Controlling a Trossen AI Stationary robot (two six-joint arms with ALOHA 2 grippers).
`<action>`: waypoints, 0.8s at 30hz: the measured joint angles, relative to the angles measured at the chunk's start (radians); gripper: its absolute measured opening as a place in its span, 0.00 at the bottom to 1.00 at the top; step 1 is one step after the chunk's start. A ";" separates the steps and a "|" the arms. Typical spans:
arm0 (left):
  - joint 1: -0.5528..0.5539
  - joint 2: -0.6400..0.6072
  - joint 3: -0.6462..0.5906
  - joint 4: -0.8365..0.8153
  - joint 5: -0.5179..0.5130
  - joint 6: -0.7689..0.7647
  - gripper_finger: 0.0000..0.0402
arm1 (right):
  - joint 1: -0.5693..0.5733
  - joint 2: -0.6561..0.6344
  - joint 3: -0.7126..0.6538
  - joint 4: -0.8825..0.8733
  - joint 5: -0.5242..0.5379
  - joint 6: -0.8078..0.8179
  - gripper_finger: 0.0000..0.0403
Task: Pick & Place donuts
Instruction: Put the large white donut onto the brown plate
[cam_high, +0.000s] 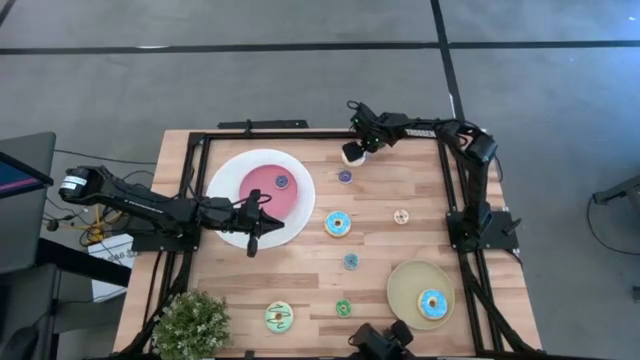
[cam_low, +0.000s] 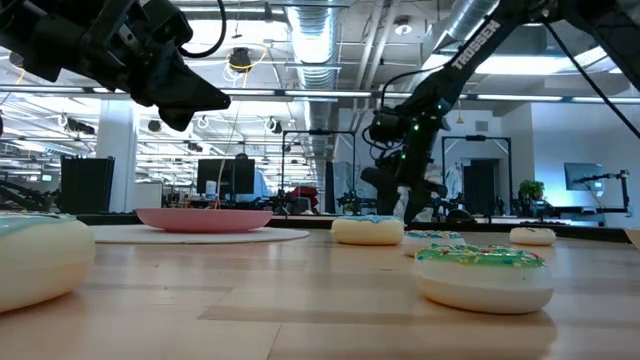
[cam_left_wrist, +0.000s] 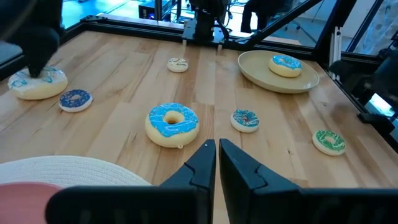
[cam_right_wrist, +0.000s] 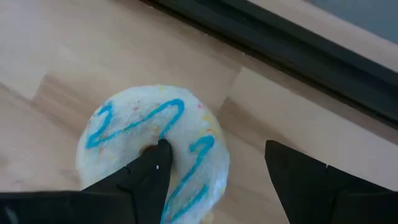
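Note:
Next, my right gripper grabs the white donut by one side of its ring (cam_right_wrist: 196, 162) and moves the donut to the tan plate.
A white donut with blue squiggles (cam_right_wrist: 134, 134) lies flat on the wooden table at its far edge (cam_high: 352, 154). My right gripper (cam_right_wrist: 216, 149) points down over it, open, with one fingertip (cam_right_wrist: 155, 163) at the donut's hole and the other (cam_right_wrist: 292, 168) outside its rim. My left gripper (cam_high: 252, 240) is shut and hovers at the near rim of the white plate, holding nothing (cam_left_wrist: 217, 149). A blue donut (cam_high: 338, 223) lies mid-table, another blue one (cam_high: 433, 303) on the tan plate, a pale green one (cam_high: 279, 317) near the front. Several small donuts are scattered about. My right gripper comes at the white donut from above, one fingertip over its hole (cam_right_wrist: 149, 149) and the other beyond the outer rim, so the ring's side stands between them. I cannot tell whether either finger touches it. The donut lies flat on the table.
A white plate with a pink centre (cam_high: 225, 180) holds a small purple donut (cam_high: 282, 181). A tan plate (cam_high: 405, 290) sits at the near right, a potted plant (cam_high: 190, 325) at the near left. A black frame rail (cam_right_wrist: 280, 50) runs just behind the white donut.

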 joint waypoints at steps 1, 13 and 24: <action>0.000 0.000 0.000 -0.002 0.000 0.000 0.03 | 0.002 0.011 0.001 0.004 0.000 -0.001 0.62; 0.000 0.000 0.000 -0.007 -0.001 0.023 0.03 | 0.015 0.007 0.002 0.028 0.000 -0.005 0.60; 0.000 0.000 0.000 -0.005 -0.001 0.023 0.03 | 0.035 0.006 0.002 -0.010 -0.003 -0.007 0.40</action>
